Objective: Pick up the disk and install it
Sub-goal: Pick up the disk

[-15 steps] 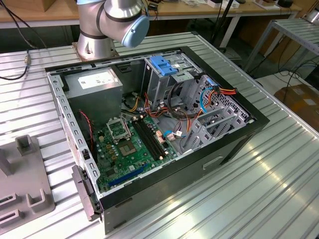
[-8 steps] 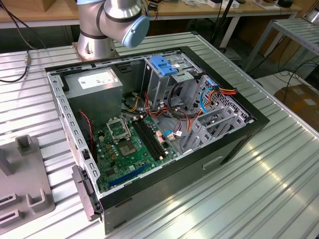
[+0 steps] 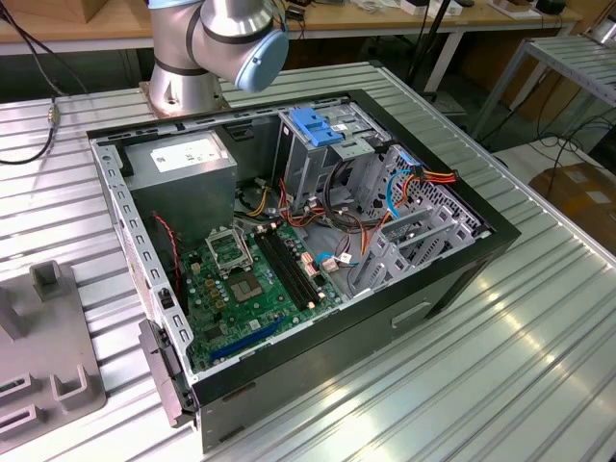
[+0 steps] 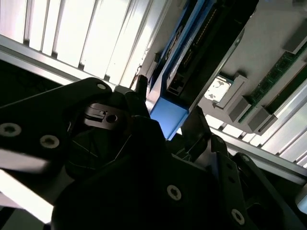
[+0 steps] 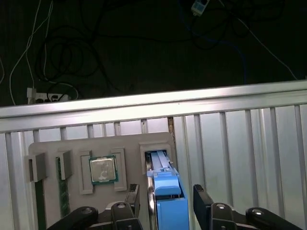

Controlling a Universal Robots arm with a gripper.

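Observation:
The disk needs to be installed in the computer case's metal drive cage, so the robot's gripper needs to grab it by its blue-railed edge [image 5: 170, 201] next.
The disk [image 5: 162, 165] stands on edge in a slot of a grey holder tray [image 5: 76, 148], its bright blue rail pointing toward the camera. My gripper [image 5: 166, 194] straddles it, with one dark finger on each side and a thin gap showing between each finger and the disk, so it is open. In the second wrist view the disk [image 4: 206, 48] shows a dark body and a blue end between the black fingers [image 4: 139, 98]. The open computer case [image 3: 462, 279] lies on the table in the exterior view, with a metal drive cage [image 3: 404, 241] at its right.
The holder tray also carries a processor chip [image 5: 102, 168] and memory sticks [image 5: 38, 201]. It sits on a ribbed metal table near the table's edge [image 5: 153, 103], with dark floor and cables beyond. The arm's base [image 3: 207, 58] stands behind the case. A blue latch [image 3: 318, 125] tops the tall cage.

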